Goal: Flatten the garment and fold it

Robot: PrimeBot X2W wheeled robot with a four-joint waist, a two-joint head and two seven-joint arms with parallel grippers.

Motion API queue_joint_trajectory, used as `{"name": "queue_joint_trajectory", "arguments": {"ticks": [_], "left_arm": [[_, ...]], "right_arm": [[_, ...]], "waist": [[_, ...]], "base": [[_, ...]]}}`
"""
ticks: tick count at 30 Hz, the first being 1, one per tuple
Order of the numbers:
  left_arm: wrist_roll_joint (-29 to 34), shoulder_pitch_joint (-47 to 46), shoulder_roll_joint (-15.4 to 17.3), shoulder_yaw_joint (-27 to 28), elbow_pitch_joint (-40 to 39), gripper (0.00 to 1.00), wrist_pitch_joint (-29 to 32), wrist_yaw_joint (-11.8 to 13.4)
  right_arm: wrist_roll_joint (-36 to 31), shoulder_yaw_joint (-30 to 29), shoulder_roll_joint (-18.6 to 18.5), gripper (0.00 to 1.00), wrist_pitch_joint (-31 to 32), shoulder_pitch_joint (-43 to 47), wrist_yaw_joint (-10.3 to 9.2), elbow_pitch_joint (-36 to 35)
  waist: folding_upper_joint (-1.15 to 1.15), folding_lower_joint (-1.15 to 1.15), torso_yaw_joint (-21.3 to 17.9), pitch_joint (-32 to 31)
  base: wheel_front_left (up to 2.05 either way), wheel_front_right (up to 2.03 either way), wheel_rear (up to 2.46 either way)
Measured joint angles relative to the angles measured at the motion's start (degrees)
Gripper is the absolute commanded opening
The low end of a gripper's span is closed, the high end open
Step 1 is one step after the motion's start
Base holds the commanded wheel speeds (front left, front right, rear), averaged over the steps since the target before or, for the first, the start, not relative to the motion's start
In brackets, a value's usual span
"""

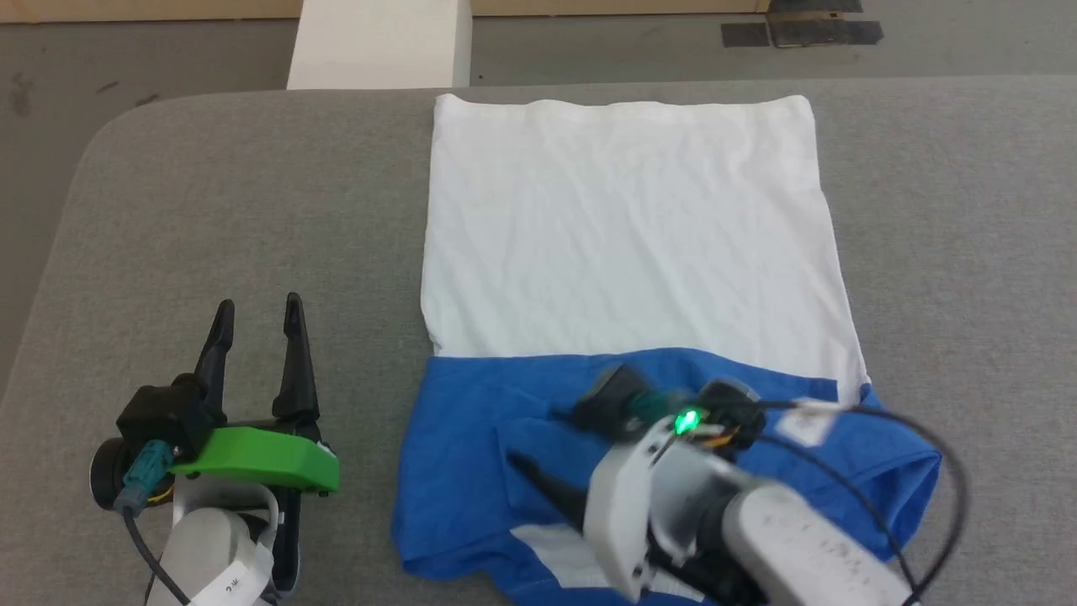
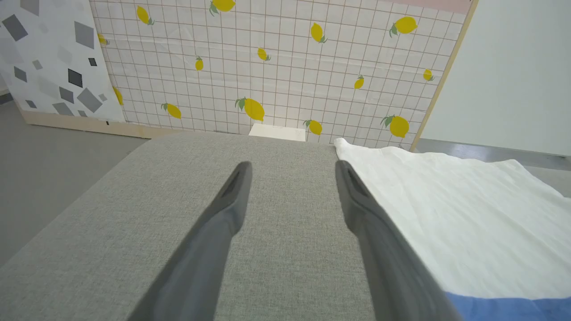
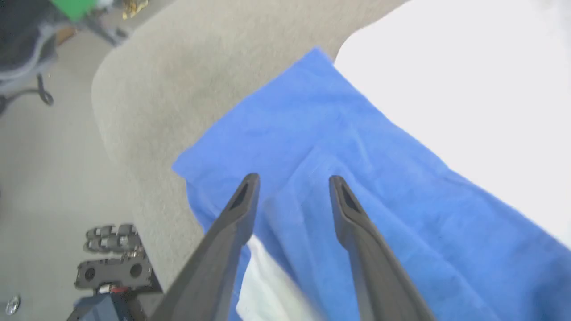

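Note:
My left gripper pinches the garment by its raised white hem corner next, where the garment's edge curls up while the white body lies flat.
The garment lies flat on the grey table, its white body spread toward the far edge. Its blue sleeves are folded across the near end. In the left wrist view the white cloth of the garment lies to the right of my fingers. My left gripper rests open over bare table, left of the shirt, holding nothing. My right gripper hovers open above the blue sleeve fabric at the near end, nothing between its fingers. In the head view its wrist covers part of the blue cloth, and the right wrist view is blurred.
The grey padded table has a rounded far-left corner. Beyond it stands a white block on the floor. A lemon-print wall panel stands behind. A black cable loops from the right wrist over the sleeve.

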Motion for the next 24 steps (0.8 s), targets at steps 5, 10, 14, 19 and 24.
{"name": "queue_joint_trajectory", "arguments": {"ticks": [5,10,14,19,24], "left_arm": [[0.8,-0.7,1.9,-1.7,-0.4,1.0,1.1,-0.7],[0.9,-6.1,6.0,-4.1,-2.0,1.0,4.6,-2.0],[0.3,-12.6,10.4,-6.9,-2.4,1.0,9.2,-2.5],[-5.3,-24.0,17.3,-12.7,-0.8,1.0,20.1,-2.6],[-11.7,-35.7,21.5,-12.5,3.8,1.0,32.8,-2.7]], "right_arm": [[-0.8,-10.9,1.2,1.0,-9.0,2.1,0.0,-7.9],[-4.0,-21.9,2.8,1.0,-15.6,6.4,-0.01,-15.3],[-5.3,-27.4,4.1,1.0,-18.1,7.9,0.0,-18.6],[-6.1,-32.7,4.9,1.0,-20.2,8.1,0.0,-20.6],[-5.7,-35.2,5.1,1.0,-21.5,8.0,-0.01,-21.7]], "waist": [[0.0,0.0,-1.7,0.4],[0.0,0.0,-3.9,2.1],[0.0,0.0,-5.5,4.5],[0.0,0.01,-7.9,8.8],[0.0,0.01,-10.6,13.6]], "base": [[0.0,0.0,0.0],[0.0,0.0,0.0],[0.0,0.0,0.0],[0.0,0.0,0.0],[0.0,0.0,0.0]]}}
